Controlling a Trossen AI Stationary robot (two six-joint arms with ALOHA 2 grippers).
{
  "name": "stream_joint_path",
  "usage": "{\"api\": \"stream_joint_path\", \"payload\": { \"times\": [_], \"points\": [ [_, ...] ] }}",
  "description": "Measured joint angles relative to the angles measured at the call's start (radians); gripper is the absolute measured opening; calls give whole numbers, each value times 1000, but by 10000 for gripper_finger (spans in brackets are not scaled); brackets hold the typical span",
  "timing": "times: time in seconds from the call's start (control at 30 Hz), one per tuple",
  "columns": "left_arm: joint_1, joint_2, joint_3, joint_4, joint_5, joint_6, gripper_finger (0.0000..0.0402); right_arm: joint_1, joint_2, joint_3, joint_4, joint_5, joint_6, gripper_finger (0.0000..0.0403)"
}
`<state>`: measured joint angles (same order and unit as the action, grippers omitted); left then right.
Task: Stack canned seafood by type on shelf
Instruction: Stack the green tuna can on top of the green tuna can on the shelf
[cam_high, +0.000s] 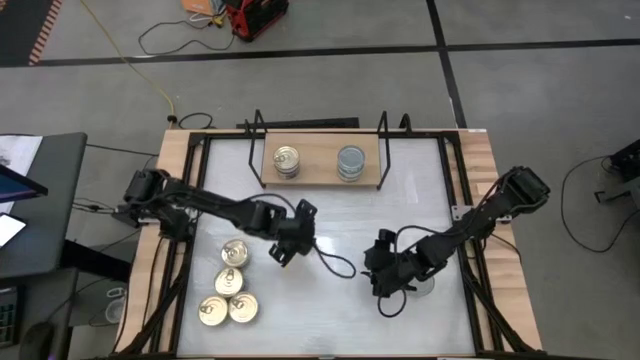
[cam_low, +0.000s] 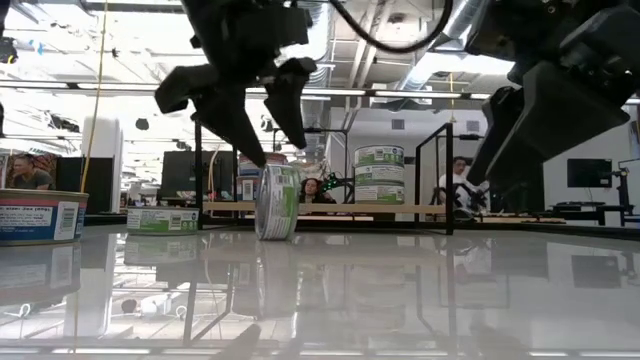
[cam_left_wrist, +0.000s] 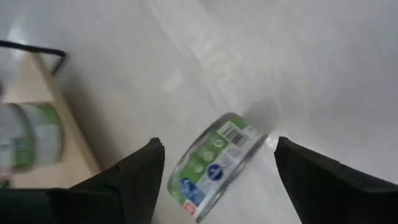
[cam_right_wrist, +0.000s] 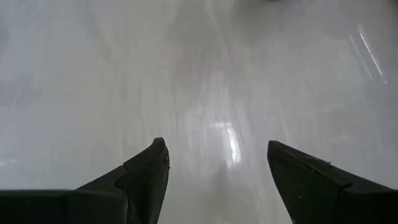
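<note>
The left gripper grabs the green-labelled tin by its flat ends next, to add it to the silver-lidded stack (cam_high: 351, 162) of its type.
The shelf (cam_high: 318, 165) stands at the table's far side and bears two stacks of canned seafood, a gold-lidded stack (cam_high: 287, 160) and a silver-lidded stack (cam_high: 351, 162). A green-labelled tin (cam_low: 277, 202) stands on its rim on the white table. My left gripper (cam_low: 272, 150) hovers open just above it, one finger on each side (cam_left_wrist: 217, 143), apart from it as far as I can see. My right gripper (cam_high: 388, 283) is open over bare table (cam_right_wrist: 217, 146), with nothing between its fingers. A silver-lidded tin (cam_high: 424, 287) lies next to it.
Several gold-lidded tins (cam_high: 230, 282) lie flat near the table's left front. The shelf's black wire ends (cam_high: 257, 150) rise at both sides of the board. Wooden edges (cam_high: 480, 160) border the tabletop. A black cable (cam_high: 335, 262) loops between the two arms.
</note>
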<state>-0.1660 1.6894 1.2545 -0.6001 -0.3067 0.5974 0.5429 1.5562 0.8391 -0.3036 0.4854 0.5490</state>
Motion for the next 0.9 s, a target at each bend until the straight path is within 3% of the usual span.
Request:
{"api": "stream_joint_path", "payload": {
  "times": [0.33, 0.57, 0.77, 0.9],
  "points": [
    [120, 47, 0, -22, 128, 80, 285, 5, 0, 0, 32, 7, -5, 296],
    [119, 99, 0, -57, 94, 147, 271, 4, -1, 0, 66, 10, -31, 296],
    [113, 99, 0, -109, -11, 177, 190, -10, -1, 0, 68, 14, -34, 296],
    [110, 99, -1, -115, -11, 118, 123, -16, -1, 0, 59, 15, -33, 296]
  ]
}}
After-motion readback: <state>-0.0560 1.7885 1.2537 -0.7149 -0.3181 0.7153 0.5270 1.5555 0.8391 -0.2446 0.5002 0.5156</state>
